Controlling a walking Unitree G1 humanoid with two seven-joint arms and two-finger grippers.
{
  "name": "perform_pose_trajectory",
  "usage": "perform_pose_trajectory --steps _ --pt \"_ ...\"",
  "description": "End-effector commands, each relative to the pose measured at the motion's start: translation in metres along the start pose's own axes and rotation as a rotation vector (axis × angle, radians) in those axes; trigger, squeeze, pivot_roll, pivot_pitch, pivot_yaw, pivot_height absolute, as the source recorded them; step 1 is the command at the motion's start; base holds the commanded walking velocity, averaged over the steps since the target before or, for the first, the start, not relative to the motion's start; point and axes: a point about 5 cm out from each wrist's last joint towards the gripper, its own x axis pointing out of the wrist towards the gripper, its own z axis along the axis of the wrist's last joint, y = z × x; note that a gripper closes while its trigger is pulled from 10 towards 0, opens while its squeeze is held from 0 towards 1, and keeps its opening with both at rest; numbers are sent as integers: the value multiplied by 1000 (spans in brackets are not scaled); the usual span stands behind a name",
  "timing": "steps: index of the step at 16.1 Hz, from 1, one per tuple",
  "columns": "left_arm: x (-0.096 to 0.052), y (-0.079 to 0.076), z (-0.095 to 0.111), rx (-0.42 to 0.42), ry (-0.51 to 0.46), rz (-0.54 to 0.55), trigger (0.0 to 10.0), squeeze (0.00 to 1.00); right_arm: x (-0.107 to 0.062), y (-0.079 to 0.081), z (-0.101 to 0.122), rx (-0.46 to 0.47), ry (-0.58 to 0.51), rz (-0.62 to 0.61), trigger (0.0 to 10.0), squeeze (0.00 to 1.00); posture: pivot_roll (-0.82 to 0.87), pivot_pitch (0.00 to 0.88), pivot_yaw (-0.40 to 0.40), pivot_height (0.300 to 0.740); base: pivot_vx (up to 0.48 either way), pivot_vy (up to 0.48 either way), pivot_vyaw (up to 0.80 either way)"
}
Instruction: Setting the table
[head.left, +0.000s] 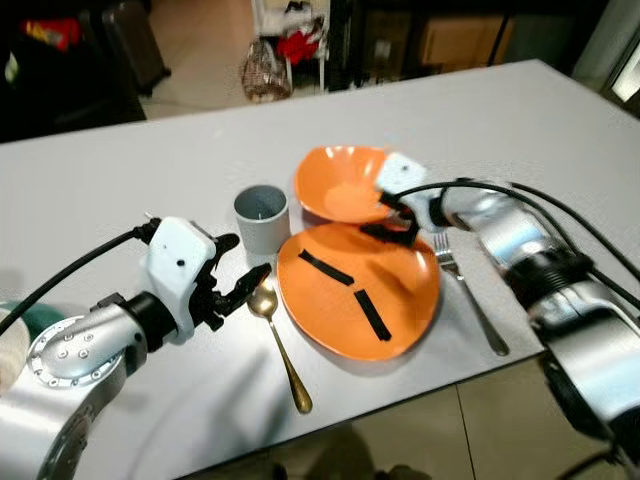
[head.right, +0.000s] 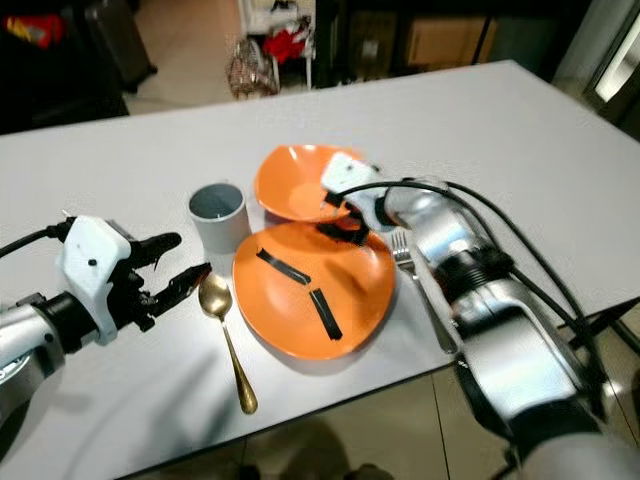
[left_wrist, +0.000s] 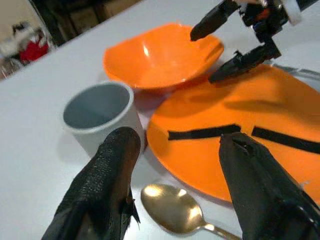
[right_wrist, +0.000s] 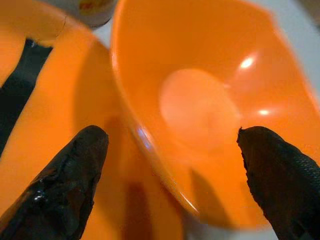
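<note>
The orange bowl will go onto the plate; my right gripper will grab the bowl by its rim (right_wrist: 145, 140) next.
An orange bowl (head.left: 338, 183) sits behind an orange plate (head.left: 358, 290) that carries two black tape strips. Left of them stands a grey cup (head.left: 262, 216). A gold spoon (head.left: 279, 338) lies left of the plate, and a silver fork (head.left: 470, 297) lies to its right. My right gripper (head.left: 387, 215) is open at the bowl's near right rim, one finger over the bowl (right_wrist: 200, 110) and one over the plate (right_wrist: 45, 130). My left gripper (head.left: 250, 255) is open well above the table, beside the spoon's bowl (left_wrist: 172, 210) and in front of the cup (left_wrist: 97, 112).
The white table (head.left: 120, 190) ends close in front of me, with tiled floor below. Beyond its far edge are a wire basket (head.left: 265, 72), red items and dark furniture. A green and white object (head.left: 20, 325) sits at the far left. Black cables run along both arms.
</note>
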Motion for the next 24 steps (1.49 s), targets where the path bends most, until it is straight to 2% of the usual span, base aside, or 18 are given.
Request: perform_pose_trajectory --steps 1,3,4,5,8,13,24 --pt "-4 0 5 8 -4 -11 10000 0 2 0 0 -60 33 30 10000 0 63 150 48 740 0 0 0" --pt "-5 -1 6 17 1 -30 10000 0 6 0 -1 -97 65 38 3608 0 66 156 44 740 0 0 0" --pt "-5 -2 7 19 2 -37 10000 0 7 0 -2 -111 76 39 2510 0 66 156 44 740 0 0 0" --pt "-7 -5 7 18 3 -71 10000 0 8 -2 -2 -135 92 25 0 0 64 156 40 740 0 0 0" --pt "-10 -15 7 -17 6 -138 10000 0 6 -9 5 -108 63 -23 0 0 63 153 33 740 0 0 0" --pt "-5 -20 8 -4 -2 -160 10000 0 6 -8 1 -117 77 1 0 0 61 139 35 740 0 0 0" --pt "0 -24 9 5 -11 -181 10000 0 0 -17 3 -116 68 -31 0 0 55 133 41 740 0 0 0"
